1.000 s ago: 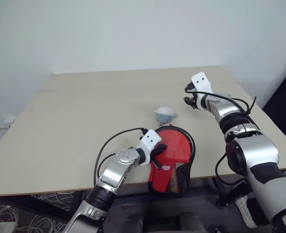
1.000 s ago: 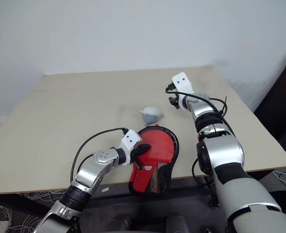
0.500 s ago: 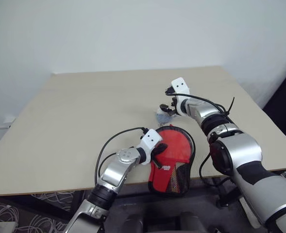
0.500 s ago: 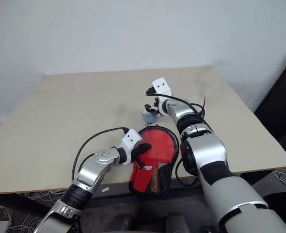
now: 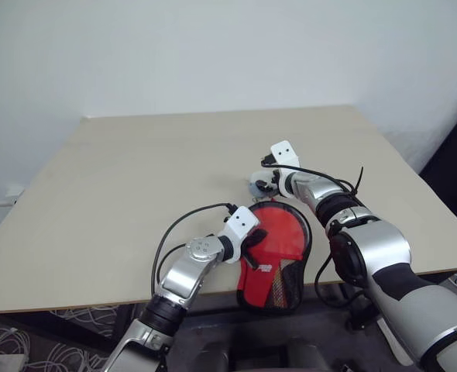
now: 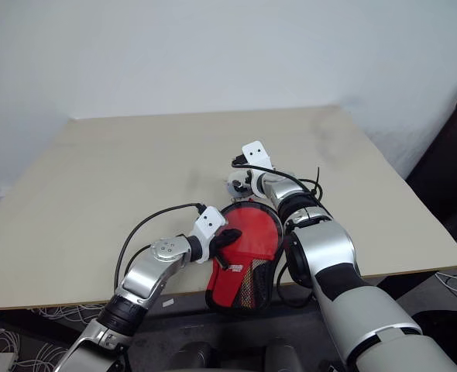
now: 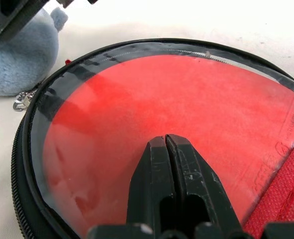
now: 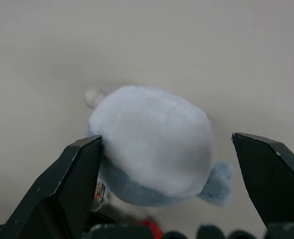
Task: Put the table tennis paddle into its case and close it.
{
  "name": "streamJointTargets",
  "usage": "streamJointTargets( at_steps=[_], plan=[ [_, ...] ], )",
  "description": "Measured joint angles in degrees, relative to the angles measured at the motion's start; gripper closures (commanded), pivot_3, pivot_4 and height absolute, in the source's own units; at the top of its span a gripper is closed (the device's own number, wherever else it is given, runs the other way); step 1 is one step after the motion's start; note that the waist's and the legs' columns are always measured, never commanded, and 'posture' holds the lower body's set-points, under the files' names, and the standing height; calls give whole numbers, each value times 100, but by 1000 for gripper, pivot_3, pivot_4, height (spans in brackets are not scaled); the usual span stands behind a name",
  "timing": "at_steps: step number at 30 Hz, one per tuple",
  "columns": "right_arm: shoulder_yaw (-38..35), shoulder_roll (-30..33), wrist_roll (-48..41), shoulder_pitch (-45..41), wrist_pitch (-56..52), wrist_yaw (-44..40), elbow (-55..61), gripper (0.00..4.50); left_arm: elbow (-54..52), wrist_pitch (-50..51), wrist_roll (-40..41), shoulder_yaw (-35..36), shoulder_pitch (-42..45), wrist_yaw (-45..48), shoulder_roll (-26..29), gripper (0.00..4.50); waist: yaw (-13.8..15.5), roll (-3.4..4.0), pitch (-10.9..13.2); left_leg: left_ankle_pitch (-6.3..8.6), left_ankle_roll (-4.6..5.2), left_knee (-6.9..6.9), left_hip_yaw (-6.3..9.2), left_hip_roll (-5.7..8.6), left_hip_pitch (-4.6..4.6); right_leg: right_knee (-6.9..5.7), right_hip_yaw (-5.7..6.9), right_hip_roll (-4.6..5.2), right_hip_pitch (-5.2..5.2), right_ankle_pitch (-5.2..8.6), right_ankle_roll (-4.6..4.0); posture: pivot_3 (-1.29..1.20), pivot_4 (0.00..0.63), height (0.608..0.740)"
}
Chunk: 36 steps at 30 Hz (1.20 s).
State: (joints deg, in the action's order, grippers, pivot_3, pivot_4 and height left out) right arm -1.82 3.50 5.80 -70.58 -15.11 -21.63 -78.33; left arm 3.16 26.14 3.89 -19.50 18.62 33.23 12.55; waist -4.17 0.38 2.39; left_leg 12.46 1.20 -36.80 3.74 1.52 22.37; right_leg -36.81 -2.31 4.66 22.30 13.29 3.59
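The case's zip needs to be drawn closed, so my right gripper should next grip the plush toy on the zip pull point(image 8: 98, 196) by its round body point(image 8: 149, 142).
The case point(image 5: 284, 267) lies at the table's front edge, its handle end hanging over it. Through the see-through half shows the red face of the table tennis paddle point(image 7: 187, 109). My left gripper point(image 5: 252, 241) is shut, its tips point(image 7: 166, 143) resting on the see-through cover over the red face. A small blue-grey plush charm point(image 8: 152, 137) sits just beyond the case's round end, beside a metal zip pull point(image 7: 21, 101). My right gripper point(image 5: 264, 180) is open, one finger point(image 8: 79, 169) on each side of the plush without closing on it.
The beige table point(image 5: 135, 170) stretches wide to the left and back. A white wall stands behind it. A black cable point(image 5: 178, 225) loops over my left forearm near the case. The table's right edge lies close to my right arm.
My right gripper has swung left and down from the table's right side to the plush charm and opened wider. The left gripper and the case have stayed still.
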Motion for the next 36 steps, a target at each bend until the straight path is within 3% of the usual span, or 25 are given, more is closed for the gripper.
streamJointTargets(
  at_steps=[6,9,14,15,21,36],
  plan=[
    [24,-65,18,79,-1,22,0,39,-41,34,-19,0,-5,-5,9,4500,0,0,0,0,0,0,0,0,0,0,-1,-1,0,0,0,0,0,740],
    [28,-76,55,105,-1,21,-1,596,-48,47,-20,0,-5,-1,16,4500,-2,1,0,0,0,0,0,-1,0,0,-1,-1,1,0,0,0,0,740],
    [28,-110,98,106,-3,4,-1,2219,-46,60,-21,1,-4,8,16,4500,-2,1,-1,0,0,0,0,-1,0,0,-1,-2,1,0,0,0,0,740],
    [28,-118,98,106,-6,3,-1,2772,-46,61,-21,1,-4,13,16,4500,-2,1,-1,0,0,0,0,-1,0,0,-1,-2,1,0,0,0,0,740],
    [26,-120,101,106,-25,-44,0,4383,13,26,-20,15,38,22,-15,4500,1,1,-1,0,0,0,1,-1,-1,0,1,-2,-1,0,0,0,0,740],
    [21,-95,102,106,-80,-108,6,4383,1232,-635,-17,60,768,227,-525,4500,0,1,-1,0,0,-1,0,0,1,0,0,-2,0,0,0,0,0,740]
  ],
)
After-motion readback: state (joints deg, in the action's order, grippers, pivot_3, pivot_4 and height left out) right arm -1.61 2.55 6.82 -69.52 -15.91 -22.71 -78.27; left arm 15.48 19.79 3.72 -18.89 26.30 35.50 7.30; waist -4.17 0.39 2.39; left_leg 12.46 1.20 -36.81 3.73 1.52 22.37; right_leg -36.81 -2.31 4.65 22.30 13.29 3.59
